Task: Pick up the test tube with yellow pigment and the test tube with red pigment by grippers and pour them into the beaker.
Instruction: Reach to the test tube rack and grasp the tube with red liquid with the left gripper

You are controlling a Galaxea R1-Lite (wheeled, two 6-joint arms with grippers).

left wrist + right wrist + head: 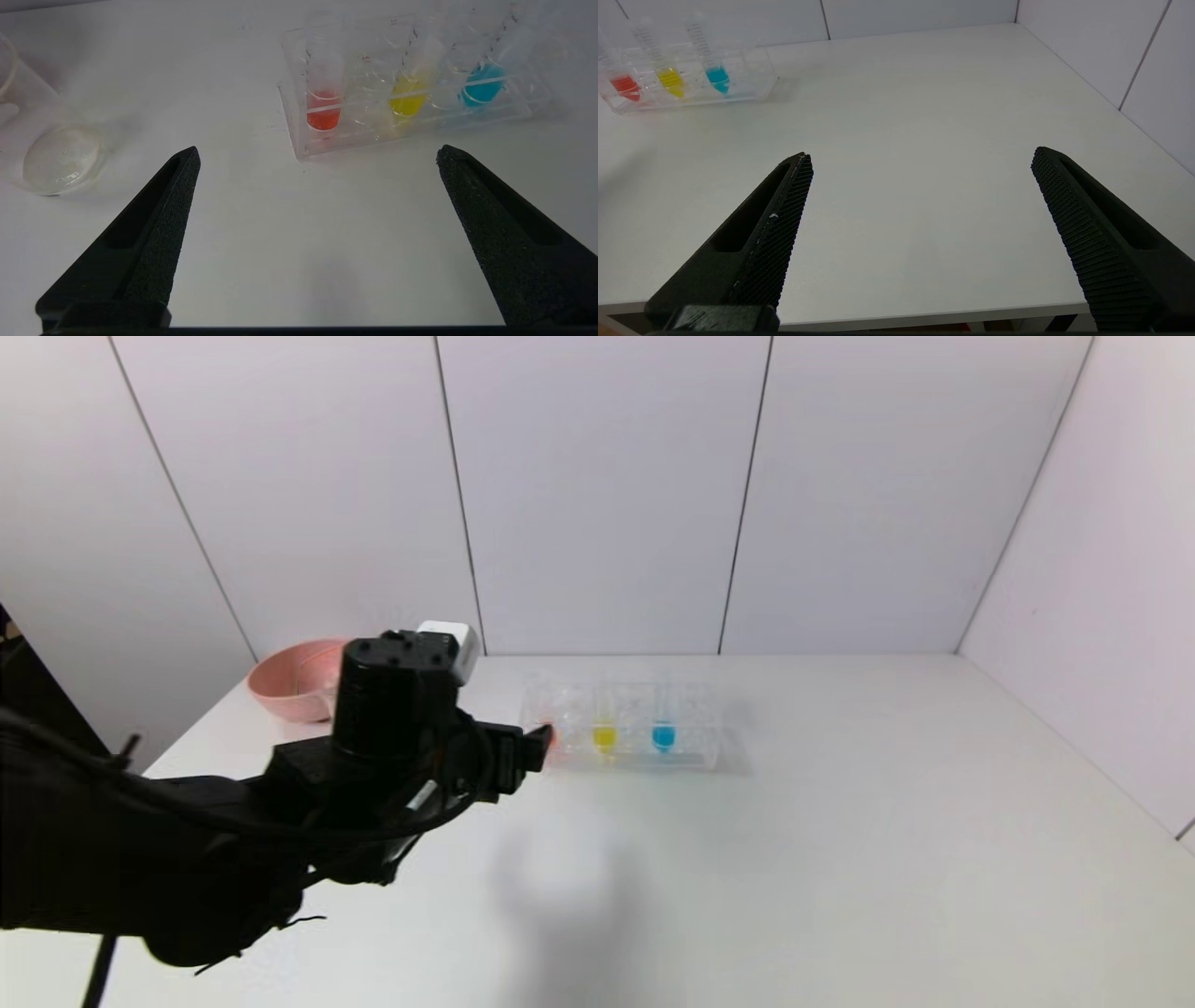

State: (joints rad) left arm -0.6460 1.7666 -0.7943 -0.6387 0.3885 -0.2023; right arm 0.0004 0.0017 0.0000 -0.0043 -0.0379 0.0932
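The rack closes around the lower part of the tube, so my left gripper needs to reach the red test tube (pixel 323 100) and grab the tube's upper end just under its rim (pixel 325 34).
The red test tube (pixel 323 100), the yellow test tube (pixel 411 91) and a blue one (pixel 483 84) stand in a clear rack (pixel 299 140). In the head view the yellow tube (pixel 605 735) shows plainly, and the red tube (pixel 554 737) is partly hidden behind my left gripper (pixel 534 749). My left gripper (pixel 317 150) is open and empty, hovering just short of the rack's red end. The clear beaker (pixel 63 158) stands to one side of it. My right gripper (pixel 920 154) is open and empty above the table's front edge, far from the rack (pixel 752 91).
A pink bowl (pixel 294 683) sits at the back left near the wall. The white table (pixel 840 821) is walled at the back and right. My left arm hides the beaker in the head view.
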